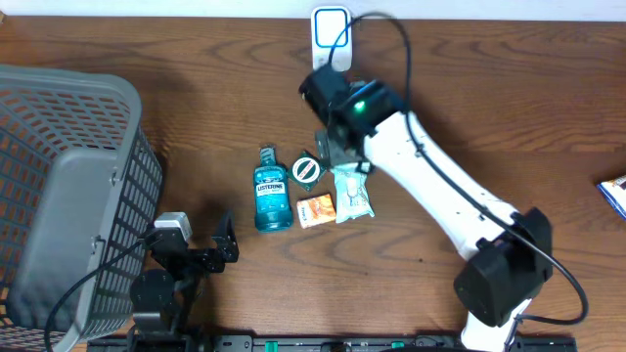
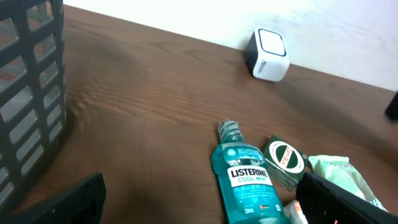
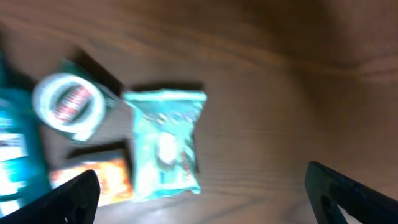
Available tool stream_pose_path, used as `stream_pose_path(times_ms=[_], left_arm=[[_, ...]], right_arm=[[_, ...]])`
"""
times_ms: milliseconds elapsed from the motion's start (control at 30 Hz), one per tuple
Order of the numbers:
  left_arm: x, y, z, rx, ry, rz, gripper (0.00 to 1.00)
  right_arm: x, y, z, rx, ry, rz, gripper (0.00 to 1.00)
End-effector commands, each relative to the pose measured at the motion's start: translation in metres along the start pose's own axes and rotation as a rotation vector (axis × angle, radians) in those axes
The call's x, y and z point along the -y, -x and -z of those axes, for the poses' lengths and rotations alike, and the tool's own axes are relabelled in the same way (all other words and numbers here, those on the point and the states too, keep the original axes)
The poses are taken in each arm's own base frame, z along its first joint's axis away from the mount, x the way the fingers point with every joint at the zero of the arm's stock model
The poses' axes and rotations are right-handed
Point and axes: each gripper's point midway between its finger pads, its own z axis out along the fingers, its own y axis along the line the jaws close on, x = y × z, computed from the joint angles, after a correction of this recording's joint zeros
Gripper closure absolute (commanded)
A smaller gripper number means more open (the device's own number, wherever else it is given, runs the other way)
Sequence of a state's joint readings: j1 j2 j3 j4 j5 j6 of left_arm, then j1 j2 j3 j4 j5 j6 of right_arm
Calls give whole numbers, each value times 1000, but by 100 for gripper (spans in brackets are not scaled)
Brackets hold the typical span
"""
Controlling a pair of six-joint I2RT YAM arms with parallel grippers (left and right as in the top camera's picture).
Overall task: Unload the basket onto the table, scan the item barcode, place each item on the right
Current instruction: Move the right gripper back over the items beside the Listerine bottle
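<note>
I need to scan the barcode, so I should next grab the mint-green wipes pack across its long sides with my right gripper. This leaves the pack's broad sides open to view for the scan.
Several items lie mid-table: a teal Listerine bottle (image 1: 273,193) (image 2: 245,180) (image 3: 12,146), a small square green box with a round white label (image 1: 306,169) (image 2: 284,155) (image 3: 69,104), an orange packet (image 1: 315,210) (image 3: 106,177) and a mint-green wipes pack (image 1: 352,192) (image 3: 165,143) (image 2: 342,174). The white barcode scanner (image 1: 331,27) (image 2: 267,55) stands at the table's far edge. My right gripper (image 1: 337,149) (image 3: 202,199) hovers open just above the green box and the wipes pack, holding nothing. My left gripper (image 1: 227,244) (image 2: 202,208) rests open near the front edge, left of the bottle, empty.
A large grey plastic basket (image 1: 68,186) (image 2: 25,93) fills the left side. The right arm's white links (image 1: 440,186) stretch from the front right across to the items. A blue-and-white object (image 1: 614,193) lies at the right edge.
</note>
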State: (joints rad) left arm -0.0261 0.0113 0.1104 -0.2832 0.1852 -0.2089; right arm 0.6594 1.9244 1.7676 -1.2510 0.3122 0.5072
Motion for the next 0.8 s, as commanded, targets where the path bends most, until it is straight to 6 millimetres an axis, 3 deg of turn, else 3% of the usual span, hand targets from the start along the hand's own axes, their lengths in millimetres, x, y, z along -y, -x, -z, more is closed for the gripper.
stream_pose_path(times_ms=[0, 233, 600, 767], left_arm=[[-3, -13, -2, -41, 3, 1, 2], [-3, -13, -2, -41, 3, 1, 2], [-3, -13, -2, -41, 3, 1, 2], [-3, -13, -2, -41, 3, 1, 2]], right_arm=[[14, -16, -28, -8, -108, -31, 1], [0, -33, -66, -17, -63, 21, 1], [-49, -39, -78, 8, 65, 96, 1], [-62, -51, -95, -21, 53, 136, 1]])
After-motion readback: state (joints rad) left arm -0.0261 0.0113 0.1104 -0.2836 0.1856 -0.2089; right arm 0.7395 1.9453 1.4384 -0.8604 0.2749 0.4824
